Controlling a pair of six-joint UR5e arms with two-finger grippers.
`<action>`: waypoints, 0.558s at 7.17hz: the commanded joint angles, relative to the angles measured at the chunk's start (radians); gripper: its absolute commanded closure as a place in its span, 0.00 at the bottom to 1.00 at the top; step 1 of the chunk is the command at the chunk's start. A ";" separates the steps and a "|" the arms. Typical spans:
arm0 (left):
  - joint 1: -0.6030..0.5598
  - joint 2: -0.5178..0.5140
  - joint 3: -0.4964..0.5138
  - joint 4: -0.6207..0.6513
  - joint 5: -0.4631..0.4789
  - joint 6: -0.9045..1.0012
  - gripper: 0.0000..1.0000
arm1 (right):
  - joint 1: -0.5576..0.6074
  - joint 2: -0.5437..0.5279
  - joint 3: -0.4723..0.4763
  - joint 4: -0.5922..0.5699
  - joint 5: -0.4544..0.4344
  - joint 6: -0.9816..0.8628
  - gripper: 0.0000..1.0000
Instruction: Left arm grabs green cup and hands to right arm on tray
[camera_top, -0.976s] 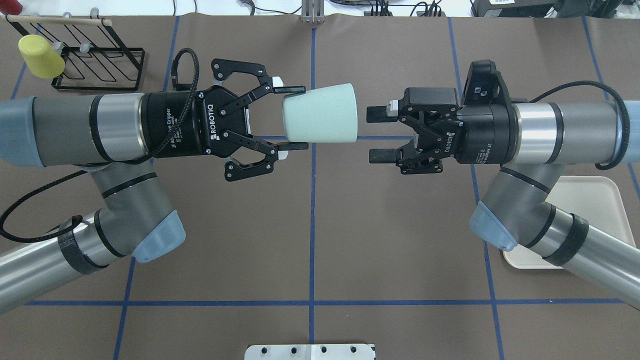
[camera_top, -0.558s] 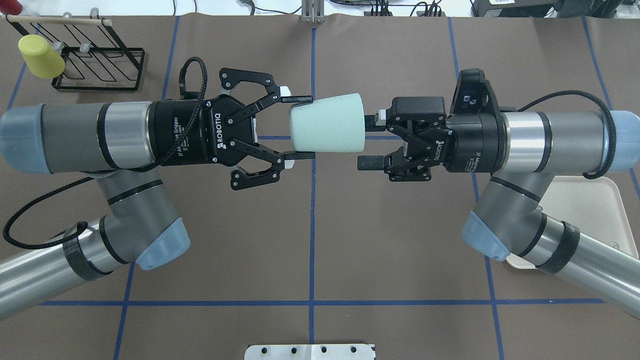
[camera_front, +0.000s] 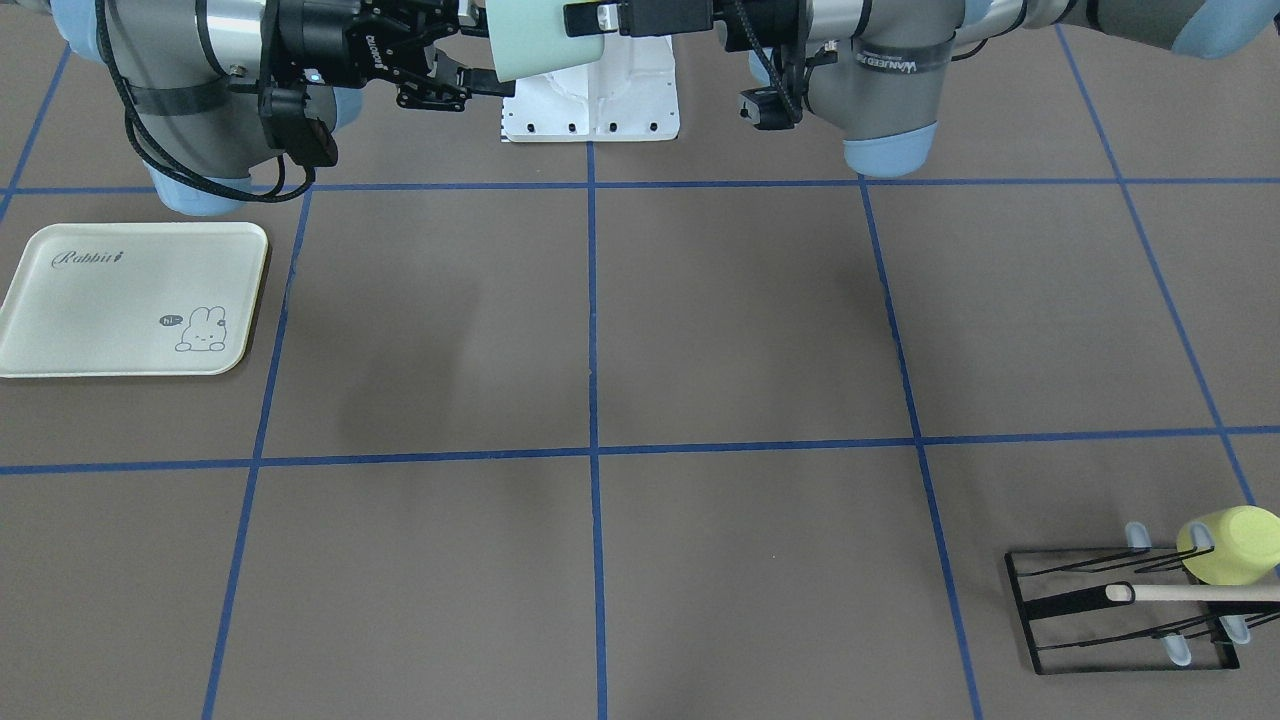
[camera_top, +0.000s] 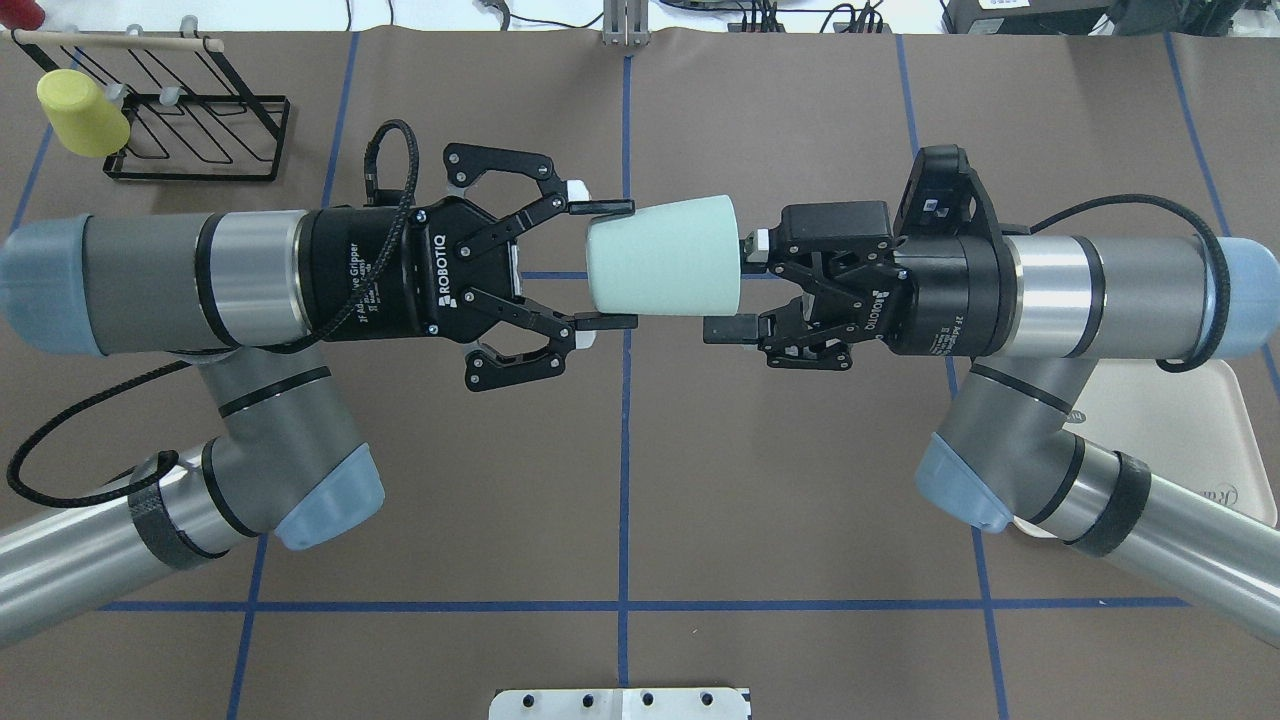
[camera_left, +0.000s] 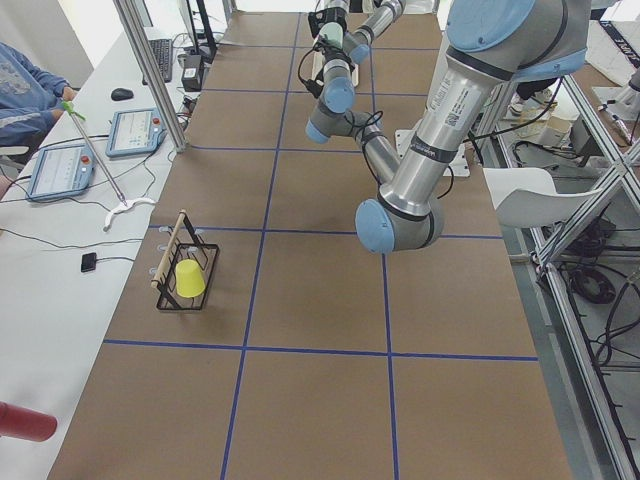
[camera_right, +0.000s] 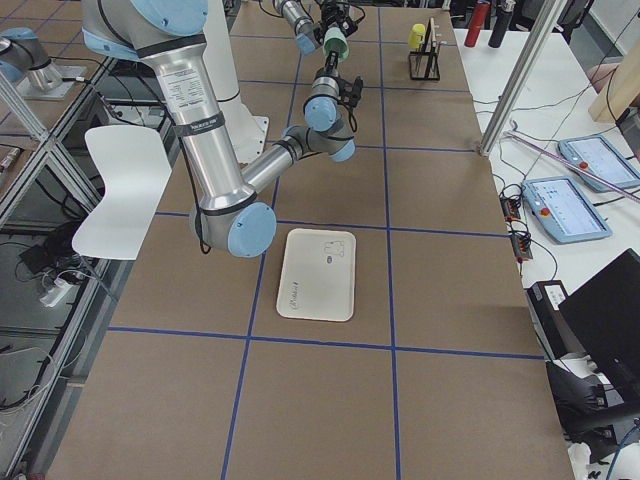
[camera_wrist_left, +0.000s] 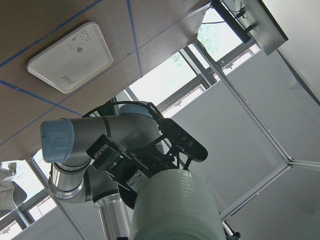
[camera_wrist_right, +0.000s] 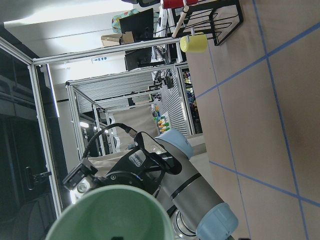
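My left arm is holding the green cup for the tray, so my right gripper should next grip the cup by its rim (camera_wrist_right: 161, 207) to take it over.
The pale mint-green cup (camera_top: 665, 262) hangs sideways in the air over the table's middle, its open mouth towards the right arm. My left gripper (camera_top: 605, 265) is shut on its base end, one finger on each side. My right gripper (camera_top: 733, 287) is open at the cup's mouth: one finger (camera_top: 722, 328) shows outside the rim, the other is hidden by the cup. The cup's mouth fills the bottom of the right wrist view (camera_wrist_right: 110, 215). The cream tray (camera_top: 1200, 420) lies under the right arm; it shows whole in the front-facing view (camera_front: 130, 300).
A black wire rack (camera_top: 190, 130) with a yellow-green cup (camera_top: 80, 115) hung on it stands at the far left corner. A white base plate (camera_top: 620, 703) sits at the near edge. Blue tape lines cross the brown table.
Both arms have closed in on each other. The right gripper has moved left until its fingers reach the cup's mouth. The left gripper has carried the cup slightly right.
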 joint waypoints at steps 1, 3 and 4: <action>0.007 -0.004 -0.005 0.000 0.026 -0.002 1.00 | -0.007 -0.001 0.001 0.038 -0.013 0.041 0.42; 0.022 -0.017 -0.004 0.003 0.037 0.002 1.00 | -0.010 -0.006 0.001 0.052 -0.013 0.041 0.47; 0.024 -0.018 -0.004 0.008 0.037 0.000 1.00 | -0.013 -0.007 0.001 0.052 -0.013 0.041 0.49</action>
